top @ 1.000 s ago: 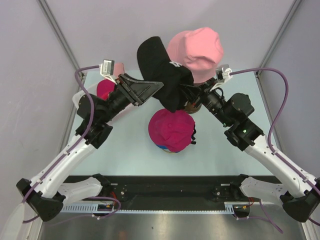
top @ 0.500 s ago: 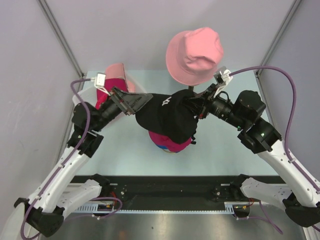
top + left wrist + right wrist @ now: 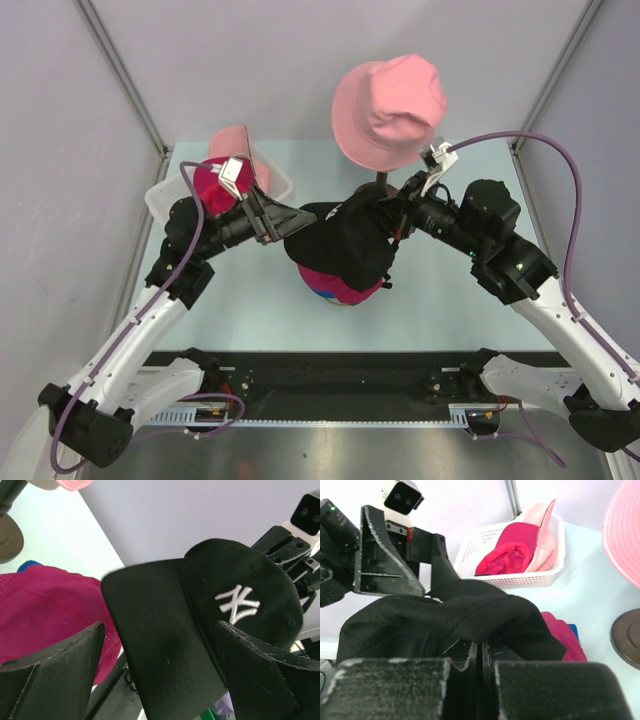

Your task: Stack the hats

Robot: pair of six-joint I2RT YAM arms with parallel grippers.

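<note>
Next, my left gripper grabs the black cap by its peak, leaving the top of the black cap free to stack over the magenta cap.
A black peaked cap with a white NY logo hangs over a magenta cap in the middle of the table; a blue cap peeks out beneath the magenta one. My right gripper is shut on the black cap's rear edge. My left gripper is open, its fingers standing on either side of the black peak without pinching it. A salmon-pink bucket hat sits high on a stand at the back. A magenta cap and a light-pink cap lie in the basket.
A white slatted basket stands at the back left of the table. The stand's dark round base sits at the back centre, close behind my right wrist. Grey walls close in the left, right and back sides.
My right arm has brought the black cap down and nearer, from beside the bucket hat onto the magenta cap. The left wrist has turned and come nearer.
</note>
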